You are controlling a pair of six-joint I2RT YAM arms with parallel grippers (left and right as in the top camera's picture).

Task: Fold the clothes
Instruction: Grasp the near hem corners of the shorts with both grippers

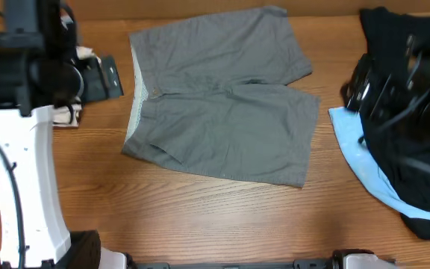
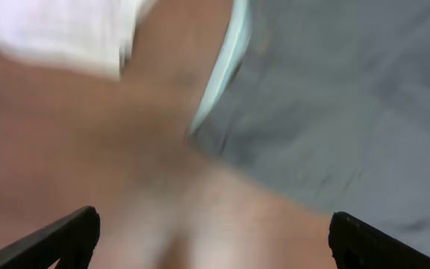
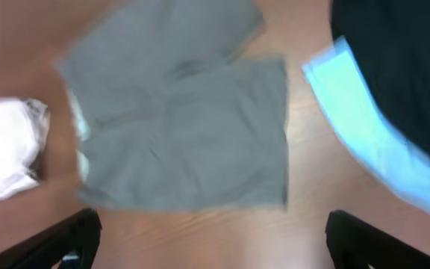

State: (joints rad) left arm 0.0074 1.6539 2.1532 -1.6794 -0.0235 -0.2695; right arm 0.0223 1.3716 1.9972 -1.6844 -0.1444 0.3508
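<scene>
My left gripper should next grab the grey shorts (image 1: 222,97) by the near corner of the waistband, to fold this leg's edge over the other.
The grey shorts (image 1: 222,97) lie spread flat in the middle of the wooden table (image 1: 200,217), waistband to the left and both legs pointing right. My left gripper (image 2: 213,243) is open and empty, above bare wood just left of the waistband corner (image 2: 327,104); its view is blurred. My right gripper (image 3: 213,243) is open and empty, high above the table at the right, looking down on the whole shorts (image 3: 178,127). In the overhead view the left arm (image 1: 99,78) is at the left and the right arm (image 1: 394,82) at the right.
A cream-white folded garment (image 1: 77,112) lies at the left, partly under the left arm; it also shows in the right wrist view (image 3: 6,149). A black garment (image 1: 416,164) lies on a light-blue one (image 1: 357,146) at the right edge.
</scene>
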